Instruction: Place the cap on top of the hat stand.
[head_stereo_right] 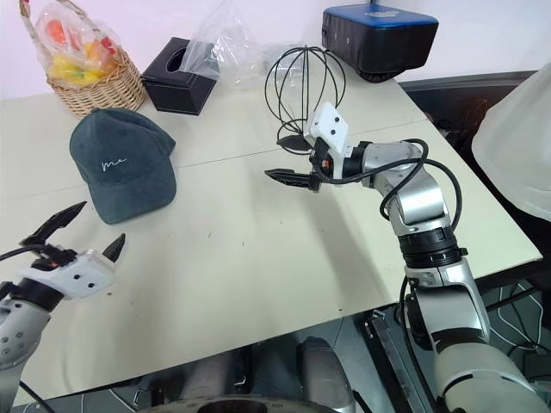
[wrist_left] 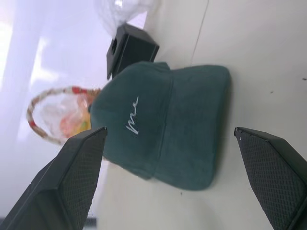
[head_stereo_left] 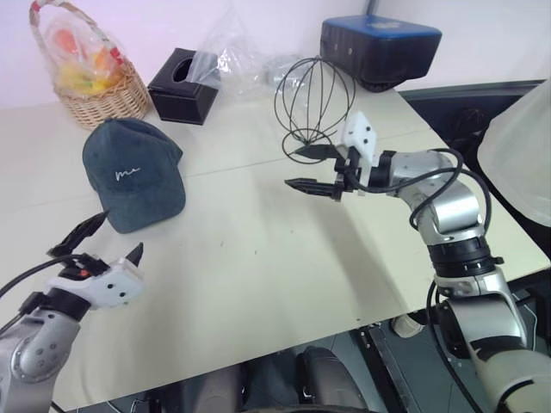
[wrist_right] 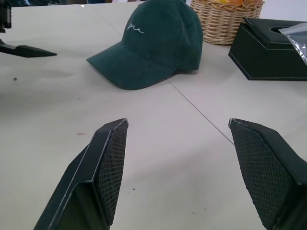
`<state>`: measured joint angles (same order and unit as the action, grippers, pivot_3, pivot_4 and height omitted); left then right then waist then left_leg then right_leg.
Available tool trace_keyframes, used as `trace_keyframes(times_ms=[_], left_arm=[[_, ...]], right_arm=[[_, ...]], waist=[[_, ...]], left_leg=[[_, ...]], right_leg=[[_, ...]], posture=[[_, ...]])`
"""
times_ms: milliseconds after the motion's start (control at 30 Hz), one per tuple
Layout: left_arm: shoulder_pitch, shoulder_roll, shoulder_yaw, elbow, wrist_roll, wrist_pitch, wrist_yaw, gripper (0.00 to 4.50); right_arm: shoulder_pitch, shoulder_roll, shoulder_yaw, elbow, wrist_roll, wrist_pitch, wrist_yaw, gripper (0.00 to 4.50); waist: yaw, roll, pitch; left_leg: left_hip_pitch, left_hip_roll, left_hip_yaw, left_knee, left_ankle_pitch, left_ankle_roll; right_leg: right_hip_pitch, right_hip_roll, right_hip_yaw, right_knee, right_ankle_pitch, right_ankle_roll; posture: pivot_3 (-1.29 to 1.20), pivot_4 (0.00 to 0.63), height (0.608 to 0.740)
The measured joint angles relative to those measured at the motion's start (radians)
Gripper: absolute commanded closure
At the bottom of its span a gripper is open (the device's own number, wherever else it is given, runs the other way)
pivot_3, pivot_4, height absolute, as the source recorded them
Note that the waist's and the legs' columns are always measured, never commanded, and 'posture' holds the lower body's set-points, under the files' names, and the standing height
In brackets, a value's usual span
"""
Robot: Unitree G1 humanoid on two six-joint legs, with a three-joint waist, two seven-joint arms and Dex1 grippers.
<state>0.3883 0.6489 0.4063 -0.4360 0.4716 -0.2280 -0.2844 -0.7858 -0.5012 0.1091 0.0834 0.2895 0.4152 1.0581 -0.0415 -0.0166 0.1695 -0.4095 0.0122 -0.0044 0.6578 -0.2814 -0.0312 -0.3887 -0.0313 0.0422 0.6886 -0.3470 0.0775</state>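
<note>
The teal cap should be held by its brim [head_stereo_left: 148, 206] [wrist_left: 194, 127] next, in my left gripper, so the cap's top stays free to settle over the hat stand.
The dark teal cap [head_stereo_left: 133, 176] lies on the pale table [head_stereo_left: 258, 258] at the left, its brim toward the front edge and its white embroidery facing up. The black wire hat stand [head_stereo_left: 314, 99] rises upright at the back centre with nothing on it. My left gripper [head_stereo_left: 120, 234] hovers open just in front of the cap's brim and points at the cap [wrist_left: 163, 129]. Open too, my right gripper [head_stereo_left: 297, 168] hangs beside the stand's base and aims left toward the cap [wrist_right: 153, 43]. Nothing sits between either pair of fingers.
A wicker basket [head_stereo_left: 90, 73] holding plastic-wrapped fruit stands at the back left. Beside it are a black tissue box [head_stereo_left: 182, 86] and a clear plastic bag [head_stereo_left: 232, 52]. A dark blue case [head_stereo_left: 379, 47] sits behind the stand. The table's right edge [head_stereo_left: 508, 215] runs close to my right arm.
</note>
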Motion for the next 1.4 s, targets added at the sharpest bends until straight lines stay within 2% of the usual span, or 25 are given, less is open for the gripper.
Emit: trace_keyframes(times_ms=[200,567,767,1400], left_arm=[[-0.047,0.049,-0.016,0.022,0.123,0.014,0.003,0.00],[-0.050,0.061,-0.078,0.044,0.260,0.111,-0.043,0.00],[-0.065,0.080,-0.101,0.072,0.297,0.154,-0.068,0.00],[-0.252,0.100,-0.255,0.210,0.376,0.254,-0.063,0.00]], right_arm=[[0.000,-0.002,0.000,-0.002,0.000,0.001,-0.001,1.08],[0.000,-0.009,0.000,-0.002,0.000,0.000,-0.001,1.08],[0.000,-0.009,0.000,-0.002,0.000,0.000,-0.001,1.08],[-0.001,-0.029,0.000,-0.012,0.000,0.023,-0.004,1.08]], waist=[[-0.001,0.000,0.000],[-0.001,0.000,0.000],[0.000,0.000,0.000],[0.000,0.000,0.000]], left_leg=[[0.000,0.000,0.000,0.000,0.000,0.000],[0.000,0.000,0.000,-0.001,0.000,0.000],[0.000,0.000,0.000,-0.001,0.000,0.000],[0.000,0.000,0.000,0.000,0.000,0.000]], right_leg=[[0.000,0.000,0.000,0.000,0.000,0.000],[0.000,0.000,0.000,0.000,0.000,0.000],[0.000,0.000,0.000,0.000,0.000,0.000],[-0.001,0.000,0.000,0.002,0.000,0.000]], posture=[[0.00,0.150,0.740],[0.00,0.150,0.740],[0.00,0.150,0.740],[0.00,0.150,0.740]])
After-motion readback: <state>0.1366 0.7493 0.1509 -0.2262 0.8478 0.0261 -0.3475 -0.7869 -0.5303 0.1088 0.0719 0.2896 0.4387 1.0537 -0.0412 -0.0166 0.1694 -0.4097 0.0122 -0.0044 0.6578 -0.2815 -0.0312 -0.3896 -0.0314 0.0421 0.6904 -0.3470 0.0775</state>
